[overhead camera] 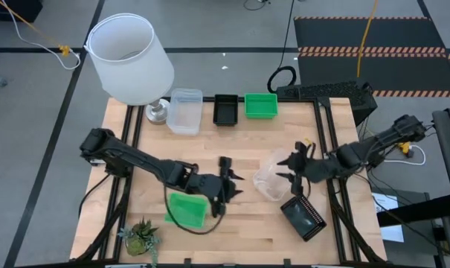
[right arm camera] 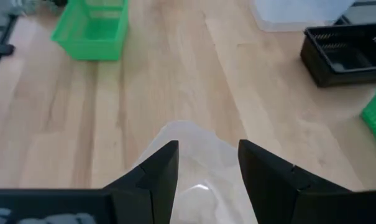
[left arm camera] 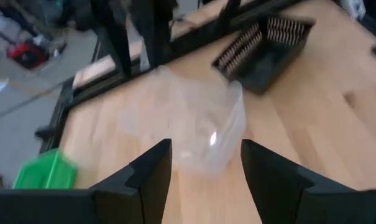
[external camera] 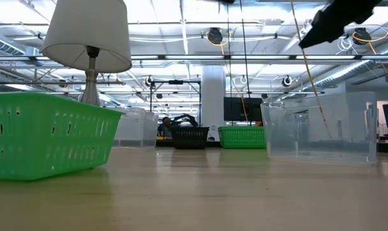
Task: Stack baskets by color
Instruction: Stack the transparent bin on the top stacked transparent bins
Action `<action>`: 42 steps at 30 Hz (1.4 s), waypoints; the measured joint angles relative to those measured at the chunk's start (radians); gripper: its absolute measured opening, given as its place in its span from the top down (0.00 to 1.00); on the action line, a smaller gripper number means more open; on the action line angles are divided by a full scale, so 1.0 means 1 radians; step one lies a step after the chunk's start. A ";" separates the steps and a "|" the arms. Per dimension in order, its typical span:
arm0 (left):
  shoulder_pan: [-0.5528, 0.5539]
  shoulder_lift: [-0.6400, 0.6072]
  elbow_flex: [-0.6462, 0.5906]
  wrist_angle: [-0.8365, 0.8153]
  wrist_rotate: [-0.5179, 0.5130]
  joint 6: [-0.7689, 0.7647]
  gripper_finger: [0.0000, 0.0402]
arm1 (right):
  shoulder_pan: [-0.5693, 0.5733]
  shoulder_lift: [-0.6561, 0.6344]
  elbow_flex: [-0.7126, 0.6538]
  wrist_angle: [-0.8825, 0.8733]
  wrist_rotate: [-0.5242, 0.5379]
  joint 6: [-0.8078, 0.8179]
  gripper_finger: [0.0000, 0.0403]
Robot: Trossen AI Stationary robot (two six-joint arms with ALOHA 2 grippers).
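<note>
I need to stack the clear basket near my right gripper with the clear basket (overhead camera: pixel 185 112) beside the white lamp, so next my left gripper needs to grab the clear basket near my right gripper by its rim (overhead camera: pixel 260 181).
A clear basket (overhead camera: pixel 271 179) stands upright on the table's middle right, between my two grippers. My left gripper (overhead camera: pixel 230 182) hovers open to its left, fingers (left arm camera: pixel 153 168) pointing at the basket (left arm camera: pixel 188 118) from above it. My right gripper (overhead camera: pixel 293 167) is open and raised just right of it; the basket (right arm camera: pixel 194 162) shows below its fingers. A green basket (overhead camera: pixel 187 210) rests under my left arm, near the front. A black basket (overhead camera: pixel 304 217) sits tilted at the front right. In the low view, the right gripper (external camera: pixel 338 19) hangs high above the clear basket (external camera: pixel 319 128).
Along the far edge stand a clear basket (overhead camera: pixel 184 110), a black basket (overhead camera: pixel 226 109) and a green basket (overhead camera: pixel 260 105). A white lamp (overhead camera: pixel 132 56) stands at the far left corner, a small potted plant (overhead camera: pixel 140 237) at the front left. Bare wood lies between the rows.
</note>
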 joint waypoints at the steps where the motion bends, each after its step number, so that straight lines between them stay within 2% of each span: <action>1: 0.004 0.029 0.036 0.014 0.020 0.015 0.51 | 0.027 0.001 0.000 -0.001 0.019 0.013 0.60; 6: 0.029 0.149 0.184 -0.037 0.170 0.071 0.51 | 0.130 0.008 0.000 -0.009 0.133 0.044 0.60; 9: 0.041 0.209 0.279 -0.090 0.254 0.102 0.51 | 0.148 0.004 0.000 -0.003 0.147 0.051 0.60; 16: 0.059 0.310 0.453 -0.222 0.282 0.096 0.51 | 0.165 -0.017 0.000 -0.022 0.146 0.073 0.60; 27: 0.048 0.383 0.439 -0.290 0.279 0.100 0.51 | 0.160 -0.042 0.000 -0.073 0.147 0.090 0.60; 35: 0.075 0.430 0.439 -0.257 0.259 0.133 0.51 | 0.160 -0.046 0.000 -0.160 0.144 0.133 0.60; 42: 0.111 0.506 0.439 -0.143 0.245 0.191 0.51 | 0.160 -0.047 0.000 -0.175 0.144 0.132 0.60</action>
